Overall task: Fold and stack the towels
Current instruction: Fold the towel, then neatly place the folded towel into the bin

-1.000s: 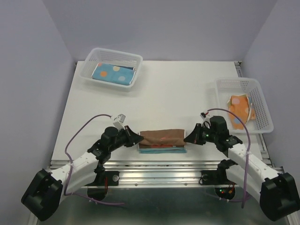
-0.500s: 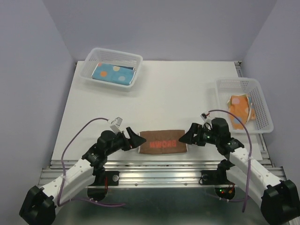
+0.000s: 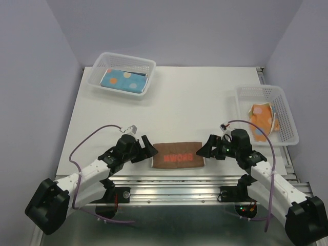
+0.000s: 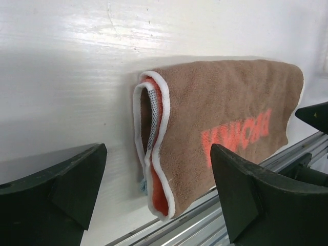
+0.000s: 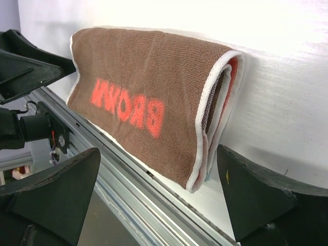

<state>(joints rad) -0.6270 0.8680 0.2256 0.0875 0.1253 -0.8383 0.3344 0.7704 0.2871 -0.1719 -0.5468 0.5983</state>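
Note:
The brown towel is still folded on the table and needs to be stacked. My left gripper should next pinch the brown towel's white-edged end (image 3: 154, 160) through all layers.
A brown towel (image 3: 178, 155) with orange lettering lies flat by the table's front edge, folded over its own layers; a bit of its blue underside (image 4: 144, 185) peeks out. My left gripper (image 3: 147, 150) stands open just off its left end, jaws wide and empty, the white-edged fold (image 4: 154, 154) in front of them. My right gripper (image 3: 203, 148) is open just off the right end (image 5: 215, 102), holding nothing. A light blue dotted towel (image 3: 123, 80) lies folded in the back-left basket. An orange towel (image 3: 262, 119) lies crumpled in the right basket.
A white mesh basket (image 3: 102, 62) stands at the back left and another white mesh basket (image 3: 246, 92) at the right edge. A metal rail (image 3: 174, 180) runs along the table's front edge just below the brown towel.
Both grippers were shut on the brown towel's ends and have opened and let go. The towel now lies flat with its lettering up. My left gripper has moved slightly down beside it, while my right gripper has stayed in place.

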